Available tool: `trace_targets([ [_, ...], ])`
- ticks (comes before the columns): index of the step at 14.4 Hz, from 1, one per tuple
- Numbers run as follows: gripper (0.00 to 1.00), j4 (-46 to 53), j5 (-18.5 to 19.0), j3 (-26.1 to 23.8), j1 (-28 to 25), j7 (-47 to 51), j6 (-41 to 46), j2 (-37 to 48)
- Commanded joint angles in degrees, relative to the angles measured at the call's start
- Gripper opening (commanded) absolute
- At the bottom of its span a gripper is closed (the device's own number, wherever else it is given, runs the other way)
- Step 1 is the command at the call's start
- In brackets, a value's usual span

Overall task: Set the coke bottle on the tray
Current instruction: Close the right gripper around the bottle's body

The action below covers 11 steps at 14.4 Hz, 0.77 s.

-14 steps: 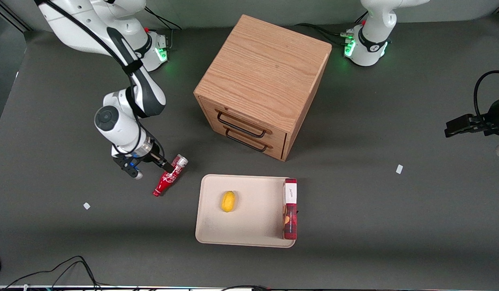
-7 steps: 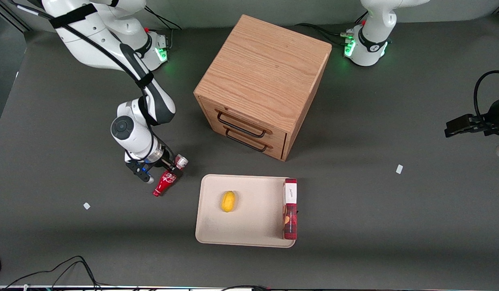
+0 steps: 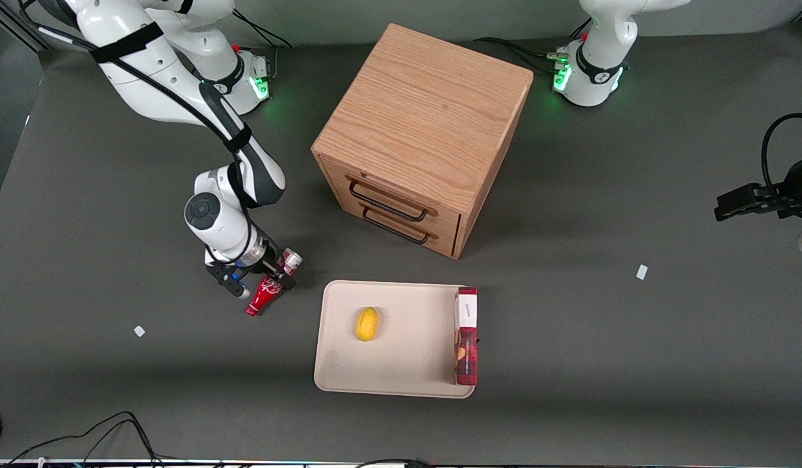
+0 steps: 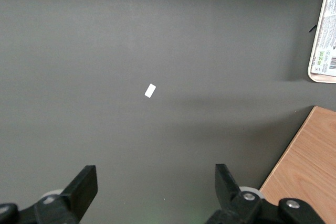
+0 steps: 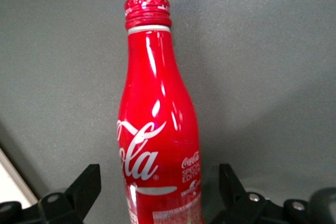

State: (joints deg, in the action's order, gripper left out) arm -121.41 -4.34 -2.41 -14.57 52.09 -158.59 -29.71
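Observation:
I should place the coke bottle on the tray (image 5: 10,182), so my right gripper should pick up the bottle by its lower body (image 5: 164,205) next.
The coke bottle (image 3: 261,298) lies on its side on the dark table, red neck pointing toward the front camera, silver base (image 3: 291,260) farther from it. My right gripper (image 3: 261,278) is low over the bottle's body, open, with one finger on each side and a gap between each finger and the bottle. In the right wrist view the bottle (image 5: 157,124) fills the space between the black fingers (image 5: 86,184) of the gripper (image 5: 157,182). The cream tray (image 3: 401,367) sits beside the bottle, toward the parked arm's end.
A yellow lemon (image 3: 367,324) and a long red box (image 3: 466,338) lie on the tray. A wooden drawer box (image 3: 420,123) stands farther from the front camera than the tray. Small white scraps (image 3: 139,331) (image 3: 641,272) lie on the table.
My gripper has moved down over the bottle's body, and its fingers now straddle it. The bottle has not moved.

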Motion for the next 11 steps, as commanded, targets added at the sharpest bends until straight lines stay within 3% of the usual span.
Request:
trace_targets([
  [1,1.00,1.35,1.35,0.65,-0.72,2.05,-0.58,-0.79],
  [5,0.97,1.35,1.35,0.65,-0.72,2.05,-0.58,-0.79],
  [7,0.00,1.35,1.35,0.65,-0.72,2.31,-0.58,-0.70],
  [11,0.00,1.35,1.35,0.65,-0.72,2.32,-0.58,-0.70],
])
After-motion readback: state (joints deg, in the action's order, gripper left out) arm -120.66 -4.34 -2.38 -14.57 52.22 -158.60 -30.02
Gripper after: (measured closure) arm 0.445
